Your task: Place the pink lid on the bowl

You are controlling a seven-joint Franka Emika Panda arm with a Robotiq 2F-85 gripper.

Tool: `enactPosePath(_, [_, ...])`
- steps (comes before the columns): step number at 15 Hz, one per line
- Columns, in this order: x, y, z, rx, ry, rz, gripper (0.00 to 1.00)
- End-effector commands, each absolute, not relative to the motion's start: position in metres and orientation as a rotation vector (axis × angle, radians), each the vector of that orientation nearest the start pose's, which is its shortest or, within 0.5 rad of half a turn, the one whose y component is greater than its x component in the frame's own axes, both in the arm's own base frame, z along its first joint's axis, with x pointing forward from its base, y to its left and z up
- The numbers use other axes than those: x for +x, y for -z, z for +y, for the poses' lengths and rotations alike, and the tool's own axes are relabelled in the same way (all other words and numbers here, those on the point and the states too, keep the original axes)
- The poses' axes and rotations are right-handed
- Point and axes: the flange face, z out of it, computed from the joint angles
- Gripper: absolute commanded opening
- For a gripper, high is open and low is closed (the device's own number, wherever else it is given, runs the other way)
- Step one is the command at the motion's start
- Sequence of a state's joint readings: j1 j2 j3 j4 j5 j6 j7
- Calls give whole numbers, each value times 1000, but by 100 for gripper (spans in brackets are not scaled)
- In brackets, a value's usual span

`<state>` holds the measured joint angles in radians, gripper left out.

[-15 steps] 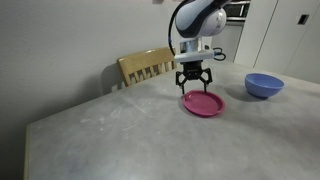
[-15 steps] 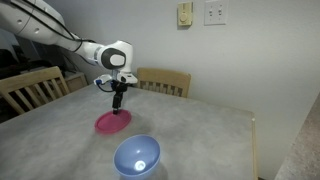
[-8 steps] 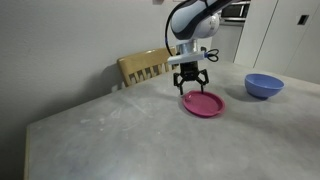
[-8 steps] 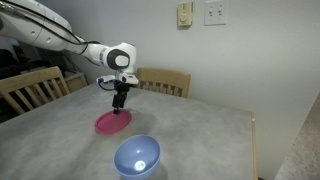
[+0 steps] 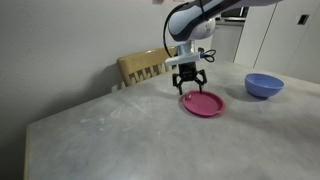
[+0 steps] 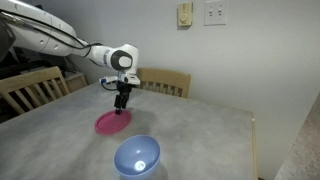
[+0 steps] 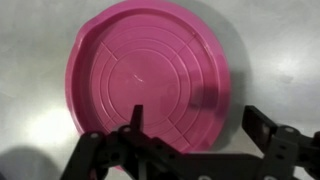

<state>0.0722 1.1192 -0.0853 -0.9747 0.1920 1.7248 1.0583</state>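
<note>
I should reach the pink lid (image 5: 202, 104) and grip its rim away from the blue bowl; the rest stays free to cover the bowl.
The pink lid (image 5: 202, 104) lies flat on the grey table in both exterior views (image 6: 113, 122). In the wrist view the pink lid (image 7: 150, 70) fills the middle, with raised rings on its face. My gripper (image 5: 190, 86) hangs just above the lid's rim, open and empty; it also shows in an exterior view (image 6: 122, 103). In the wrist view the gripper (image 7: 197, 125) has one finger over the lid and one beyond its rim. The blue bowl (image 5: 264, 85) stands apart from the lid on the table and shows near the front in an exterior view (image 6: 136, 158).
A wooden chair (image 5: 147, 67) stands behind the table by the wall (image 6: 165, 81). Another chair (image 6: 30, 88) stands at the table's side. The grey table (image 5: 120, 135) runs wide around the lid.
The gripper has lowered slightly above the lid and shifted a little toward its rim. The lid and bowl have not moved.
</note>
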Motion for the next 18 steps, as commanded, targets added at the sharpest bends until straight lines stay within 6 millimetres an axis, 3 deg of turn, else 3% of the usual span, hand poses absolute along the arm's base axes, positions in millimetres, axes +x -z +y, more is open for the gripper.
enactPosePath(1, [740,-133,20,-2696,-628,1688,100])
enactPosePath(2, [740,-130,18,-2691,-627,1693,91])
enactPosePath(3, [741,-133,18,-2687,-625,1697,74])
enactPosePath(13, [749,-141,8,-2677,-568,1723,4])
enactPosePath(15, [749,-143,8,-2704,-566,1705,0])
enactPosePath(18, [746,-160,16,-2815,-572,1626,3])
